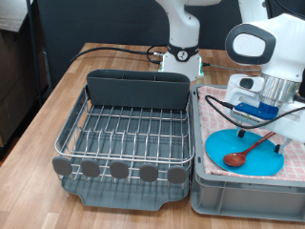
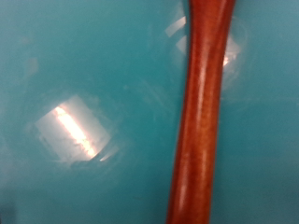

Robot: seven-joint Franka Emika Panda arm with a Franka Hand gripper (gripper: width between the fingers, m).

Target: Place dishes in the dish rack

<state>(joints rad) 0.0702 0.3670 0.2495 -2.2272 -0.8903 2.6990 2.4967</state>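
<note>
My gripper should close on the spoon now. Its fingers reach down beside the spoon's handle [image 1: 262, 141] [image 2: 201, 112], close over the blue plate, so they would hold the spoon if they closed now.
A bright-blue plate [image 1: 259, 162] lies in the grey crate at the exterior view's right. A reddish-brown wooden spoon [image 1: 250, 149] lies on it, bowl towards the exterior view's left. My gripper [image 1: 274, 139] hangs low over the handle end of the spoon. The wrist view shows the spoon's handle [image 2: 201, 112] very close over the blue plate [image 2: 84, 75], with no fingers in frame. The silver wire dish rack [image 1: 124, 129] on its dark tray stands at the left with nothing in it. The white cup is partly in view behind my gripper.
The grey crate [image 1: 248, 198] lined with pink checked cloth sits right beside the rack. A grey cutlery caddy [image 1: 138, 91] spans the rack's far edge, and round grey discs [image 1: 119, 169] line its near edge. The robot base [image 1: 181, 57] stands behind on the wooden table [image 1: 57, 95].
</note>
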